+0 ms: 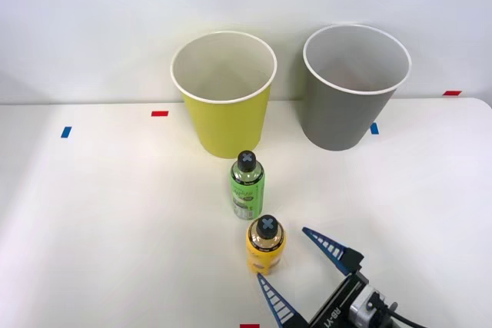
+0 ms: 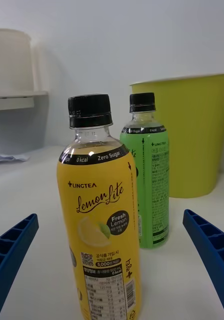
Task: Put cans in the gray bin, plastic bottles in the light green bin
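The yellow-labelled bottle needs to drop into the light green bin (image 1: 224,96), so my right gripper should next grab the bottle by its labelled body (image 1: 265,256).
Two plastic bottles with black caps stand upright mid-table: a yellow-labelled one (image 1: 265,246) (image 2: 99,225) nearer me and a green-labelled one (image 1: 247,184) (image 2: 149,185) just behind it. My right gripper (image 1: 286,261) (image 2: 112,260) is open just in front of the yellow bottle, one blue finger (image 2: 11,250) on each side of it and apart from it. The light green bin (image 1: 224,96) (image 2: 199,135) stands upright behind the green bottle. The gray bin (image 1: 354,86) stands to its right at the back. No cans are in view.
Small red (image 1: 159,114) and blue (image 1: 66,132) tape marks lie on the white table near its back edge. A white wall rises behind the bins. Open table surface spreads left of the bottles.
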